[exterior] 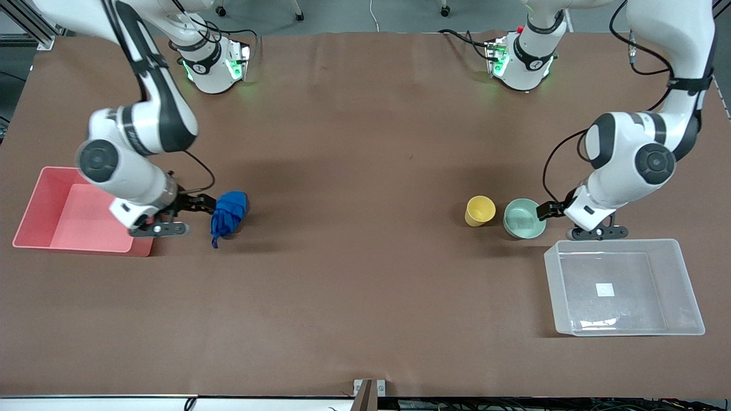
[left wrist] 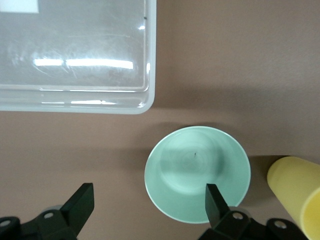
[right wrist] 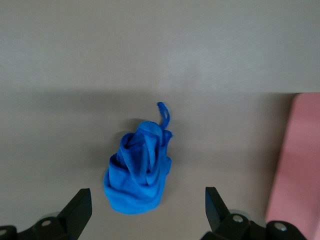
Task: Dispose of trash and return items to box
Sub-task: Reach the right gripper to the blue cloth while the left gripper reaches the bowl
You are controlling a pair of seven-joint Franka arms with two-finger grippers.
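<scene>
I will grab the blue wad next with my right gripper by its rounded end opposite the loop (exterior: pixel 233 202), to drop the trash in the pink bin (exterior: pixel 82 216).
The blue wad of cloth (exterior: pixel 229 213) lies on the table beside the pink bin; it also shows in the right wrist view (right wrist: pixel 137 175). My right gripper (exterior: pixel 203 206) is open above the wad. The mint-green bowl (exterior: pixel 524 218) and the yellow cup (exterior: pixel 480 210) stand side by side. My left gripper (exterior: pixel 547 212) is open at the bowl's edge (left wrist: pixel 197 172); one finger (left wrist: pixel 215 200) is over the bowl, the other over the table. The cup (left wrist: pixel 297 192) is beside the bowl. The clear box (exterior: pixel 622 288) is empty.
The pink bin (exterior: pixel 74 210) stands at the right arm's end of the table, next to my right gripper; its edge shows in the right wrist view (right wrist: pixel 300 170). The clear box's corner (left wrist: pixel 75 55) lies close to the bowl. The table is brown.
</scene>
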